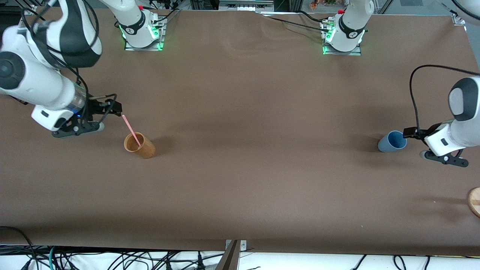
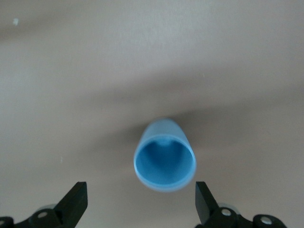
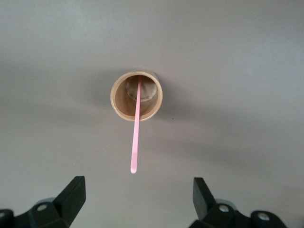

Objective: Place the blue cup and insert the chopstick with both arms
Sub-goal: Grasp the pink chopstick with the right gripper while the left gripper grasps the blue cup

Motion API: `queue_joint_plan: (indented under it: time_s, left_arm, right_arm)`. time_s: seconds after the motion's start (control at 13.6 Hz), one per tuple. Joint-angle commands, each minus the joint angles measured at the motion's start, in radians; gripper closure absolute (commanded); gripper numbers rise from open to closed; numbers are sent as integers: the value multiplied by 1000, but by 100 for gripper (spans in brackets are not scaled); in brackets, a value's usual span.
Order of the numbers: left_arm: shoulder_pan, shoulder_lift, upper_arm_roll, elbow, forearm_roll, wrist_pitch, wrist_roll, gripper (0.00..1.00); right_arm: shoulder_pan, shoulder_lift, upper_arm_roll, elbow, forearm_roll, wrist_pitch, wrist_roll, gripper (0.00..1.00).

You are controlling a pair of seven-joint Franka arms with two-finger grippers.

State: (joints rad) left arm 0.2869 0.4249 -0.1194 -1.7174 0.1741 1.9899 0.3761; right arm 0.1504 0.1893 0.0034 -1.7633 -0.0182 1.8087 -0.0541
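I should next use my left gripper to grip the blue cup by its rim [image 1: 397, 132], so I can place it for the chopstick [image 1: 131, 129].
The blue cup [image 1: 392, 141] stands on the brown table near the left arm's end; the left wrist view looks into its mouth [image 2: 165, 159]. My left gripper [image 1: 408, 133] is open and empty just beside the cup, with the cup slightly ahead of its fingertips [image 2: 140, 206]. The pink chopstick [image 1: 131, 129] leans in the tan cup [image 1: 140, 146] near the right arm's end, and both show in the right wrist view, chopstick [image 3: 136, 128] and tan cup [image 3: 124, 109]. My right gripper [image 1: 115, 107] is open and empty by the chopstick's upper tip [image 3: 137, 199], not touching it.
A round wooden object [image 1: 474, 201] lies at the table's edge at the left arm's end, nearer the front camera than the blue cup. The bare brown tabletop [image 1: 255, 131] stretches between the two cups.
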Motion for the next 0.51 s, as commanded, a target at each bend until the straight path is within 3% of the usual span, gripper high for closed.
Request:
queue_joint_plan:
  time_s: [0.0,0.15,0.44]
  left_arm:
    - [24,79,-14,-36,11,144,96,0]
    - [49,86,-19,-71,11,141,113,0]
    - [57,86,-19,-68,10,141,152,0]
  right_arm:
    - [6,45,0,-31,-2,67,-6,0]
    - [8,68,1,-66,-2,131,-6,2]
    - [9,93,1,-128,-5,233,-6,15]
